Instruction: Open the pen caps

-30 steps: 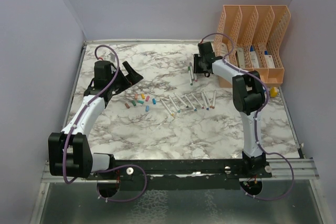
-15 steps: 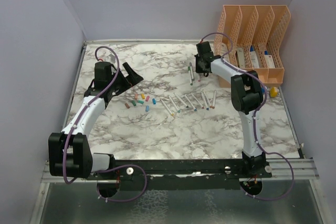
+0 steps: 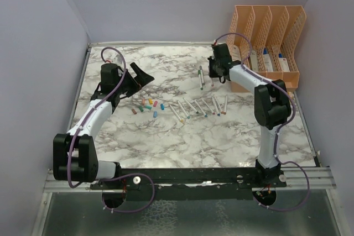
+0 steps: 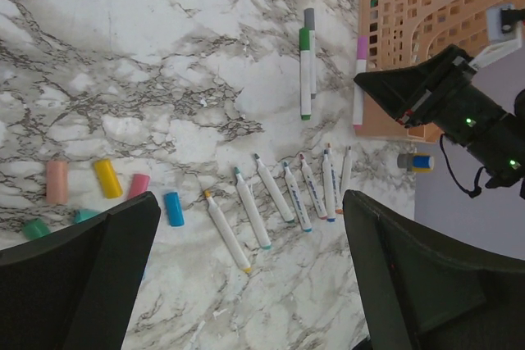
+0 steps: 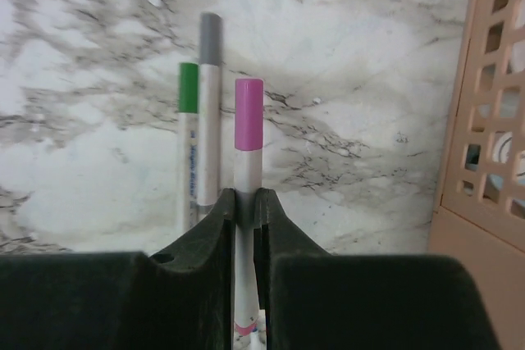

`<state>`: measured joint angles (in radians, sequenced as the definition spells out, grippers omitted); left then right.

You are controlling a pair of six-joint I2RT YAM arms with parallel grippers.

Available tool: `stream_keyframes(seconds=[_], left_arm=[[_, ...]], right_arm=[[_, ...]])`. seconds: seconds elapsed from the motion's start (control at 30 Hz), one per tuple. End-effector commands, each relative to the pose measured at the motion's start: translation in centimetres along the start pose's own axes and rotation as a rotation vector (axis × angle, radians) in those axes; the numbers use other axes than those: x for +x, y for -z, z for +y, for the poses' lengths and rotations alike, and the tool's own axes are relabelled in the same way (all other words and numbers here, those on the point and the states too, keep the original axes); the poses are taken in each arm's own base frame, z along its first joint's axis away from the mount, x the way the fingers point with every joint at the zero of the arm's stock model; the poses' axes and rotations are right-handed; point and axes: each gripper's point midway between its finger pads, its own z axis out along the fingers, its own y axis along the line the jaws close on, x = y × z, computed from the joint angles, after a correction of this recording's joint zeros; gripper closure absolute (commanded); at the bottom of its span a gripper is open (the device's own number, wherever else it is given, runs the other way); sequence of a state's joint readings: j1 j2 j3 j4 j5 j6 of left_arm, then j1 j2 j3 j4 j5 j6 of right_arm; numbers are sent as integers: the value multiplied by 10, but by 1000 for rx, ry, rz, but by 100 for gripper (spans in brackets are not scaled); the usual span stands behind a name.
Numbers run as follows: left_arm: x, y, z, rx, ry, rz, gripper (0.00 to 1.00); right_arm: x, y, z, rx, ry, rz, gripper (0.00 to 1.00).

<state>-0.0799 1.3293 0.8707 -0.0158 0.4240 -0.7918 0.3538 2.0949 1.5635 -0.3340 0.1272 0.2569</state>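
My left gripper should grab the pink cap [image 4: 362,47] next and leave the pen's white body to my right gripper. The pen can then be opened.
My right gripper [image 5: 244,202] is shut on the white barrel of a pen with a pink cap [image 5: 248,114], close to the marble. It also shows in the top view [image 3: 213,74] and the left wrist view [image 4: 410,92]. Two capped pens, green [image 5: 189,145] and grey [image 5: 210,104], lie just left of it. Several uncapped pens [image 3: 199,106] lie in a row mid-table, also seen in the left wrist view [image 4: 275,188]. Loose pen caps [image 3: 145,105] lie left of them, among them a yellow [image 4: 107,178] and a blue one [image 4: 173,208]. My left gripper [image 3: 138,75] is open and empty above the table [image 4: 250,284].
A peach lattice file organiser [image 3: 268,40] stands at the back right, right beside my right gripper [image 5: 484,161]. A small blue and yellow item [image 4: 414,161] lies by its base. Purple walls enclose the marble table [image 3: 166,142].
My right arm's elbow has swung to the right and the gripper has shifted slightly right with the pink-capped pen. My left arm has barely moved.
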Motion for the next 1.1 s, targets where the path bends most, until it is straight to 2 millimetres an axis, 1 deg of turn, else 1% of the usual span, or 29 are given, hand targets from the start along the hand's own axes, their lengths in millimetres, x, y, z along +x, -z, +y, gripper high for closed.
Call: stream_keyframes(seconds=[0.0, 0.2, 0.3, 0.37, 0.47, 0.57, 0.73, 0.83, 1.07], left_arm=[[-8, -9, -33, 111, -4, -6, 4], [3, -28, -58, 175, -7, 34, 8], [6, -35, -66, 188, -14, 38, 9], [10, -40, -69, 192, -15, 47, 10], [15, -45, -68, 189, -18, 57, 11], [19, -47, -65, 180, -15, 62, 12], [22, -49, -61, 175, -7, 64, 15], [23, -50, -61, 179, -8, 64, 18], [28, -54, -59, 186, 1, 77, 26]], right_arm=[[-55, 56, 55, -184, 108, -172, 99], [-34, 95, 129, -418, 200, -177, 99], [-21, 111, 163, -485, 231, -172, 99], [-14, 119, 182, -516, 242, -162, 99], [-7, 131, 203, -562, 246, -159, 99], [-4, 142, 218, -596, 253, -163, 99], [3, 156, 232, -640, 275, -164, 99], [6, 161, 237, -662, 283, -170, 99], [4, 175, 244, -706, 289, -201, 99]])
